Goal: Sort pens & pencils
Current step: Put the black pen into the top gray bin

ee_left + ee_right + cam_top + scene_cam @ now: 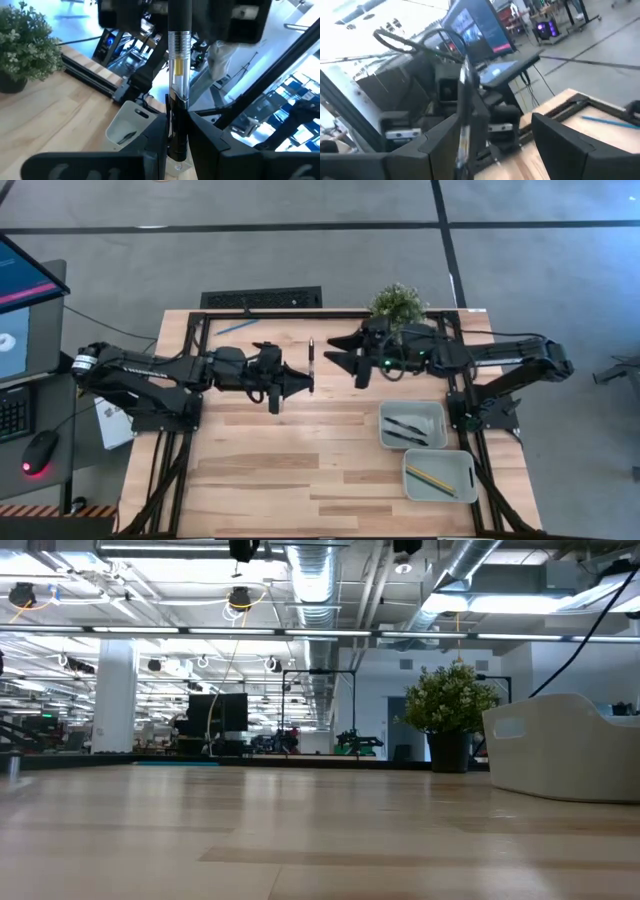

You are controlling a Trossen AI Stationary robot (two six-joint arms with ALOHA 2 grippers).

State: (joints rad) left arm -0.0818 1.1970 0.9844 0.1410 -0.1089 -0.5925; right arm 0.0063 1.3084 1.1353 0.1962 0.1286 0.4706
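Note:
The robot should use its right gripper to grab the black pen by its black grip [311, 362] [464, 142], so that the pen can be sorted into the tray with the other black pens.
My left gripper [306, 383] hangs over the table's middle, shut on a black pen [311, 358] with a clear barrel [179, 65]. My right gripper [332, 350] faces it from the right, open, its fingers [565, 140] standing apart just right of the pen [465, 100] without touching it. A blue pencil [237, 327] lies flat on the table's far left. Two black pens [405, 428] lie in the upper grey tray [436, 412]. A yellow pencil [430, 479] lies in the lower tray [462, 463]. My left gripper pinches the pen's dark part near its near end [178, 125] between its two fingers. The fingers come level from the table's left and lie across the pen. The pen is lifted clear of the table, its free end pointing toward the far edge.
A small potted plant [398, 302] stands at the far edge behind my right arm. The two grey trays sit one behind the other near the right edge. Bare wood [270, 470] spreads over the near half of the table.

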